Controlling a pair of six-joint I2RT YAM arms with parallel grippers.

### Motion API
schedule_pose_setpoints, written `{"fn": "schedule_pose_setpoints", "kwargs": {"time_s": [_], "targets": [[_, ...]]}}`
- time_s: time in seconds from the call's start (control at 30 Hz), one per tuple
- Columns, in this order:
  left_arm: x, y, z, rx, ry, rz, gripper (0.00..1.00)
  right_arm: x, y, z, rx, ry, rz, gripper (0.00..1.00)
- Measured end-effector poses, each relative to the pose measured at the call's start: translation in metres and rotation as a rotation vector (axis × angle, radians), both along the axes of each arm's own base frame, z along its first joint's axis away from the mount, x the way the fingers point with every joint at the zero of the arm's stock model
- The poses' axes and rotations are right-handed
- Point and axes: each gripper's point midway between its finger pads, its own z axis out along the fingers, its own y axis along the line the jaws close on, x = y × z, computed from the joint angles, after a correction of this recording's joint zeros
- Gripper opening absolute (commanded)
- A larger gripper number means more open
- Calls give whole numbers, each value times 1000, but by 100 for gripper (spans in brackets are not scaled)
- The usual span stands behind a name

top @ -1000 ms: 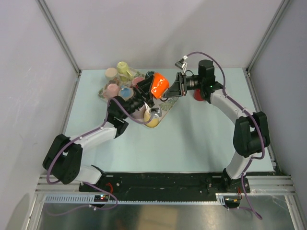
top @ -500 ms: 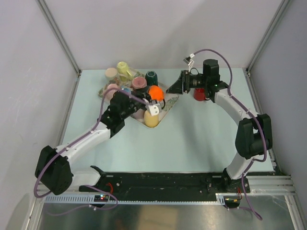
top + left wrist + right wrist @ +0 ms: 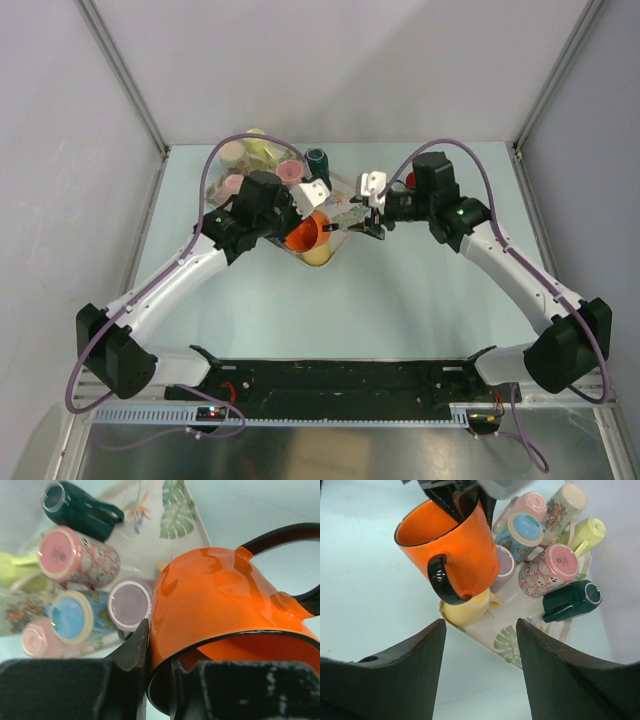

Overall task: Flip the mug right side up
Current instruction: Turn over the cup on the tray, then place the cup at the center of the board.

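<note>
My right gripper moves toward the black handle first, since the handle lies beyond my fingers and it is too early to close: closing now would miss the handle.
The orange mug (image 3: 305, 232) with a black handle and rim hangs tilted over the near corner of the leaf-print tray (image 3: 347, 206), its mouth turned up and towards the arms' bases. My left gripper (image 3: 297, 222) is shut on its rim, one finger inside and one outside. In the left wrist view the mug (image 3: 225, 600) fills the right half, with the gripper (image 3: 160, 650) clamped on its wall. My right gripper (image 3: 372, 222) stands open high over the tray's right edge, apart from the mug. Its wrist view shows the mug (image 3: 450, 545) above its open jaws (image 3: 480, 625).
Several upturned or lying mugs crowd the tray: a yellow one (image 3: 467, 612) right under the orange mug, a dark green one (image 3: 570, 600), a pink spotted one (image 3: 550, 570), a lavender one (image 3: 130, 602). A red mug (image 3: 410, 181) sits behind the right arm.
The right gripper opened near the mug. The left arm lowered the mug and turned its mouth from facing down to facing up.
</note>
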Motion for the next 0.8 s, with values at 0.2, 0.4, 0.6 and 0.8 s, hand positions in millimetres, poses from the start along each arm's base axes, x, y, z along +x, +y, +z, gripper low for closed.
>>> {"fn": "schedule_pose_setpoints", "kwargs": {"time_s": [0.2, 0.4, 0.6, 0.8], "targets": [[-6, 6, -23, 41, 144, 73, 0, -8, 11, -24, -132, -158, 89, 61], [0, -2, -25, 34, 204, 103, 0, -7, 31, -40, -207, -251, 130, 57], [2, -4, -28, 55, 231, 124, 0, 3, 48, -61, -273, -309, 139, 29], [2, -3, -37, 113, 239, 134, 40, 13, 46, -72, -311, -298, 91, 1]]}}
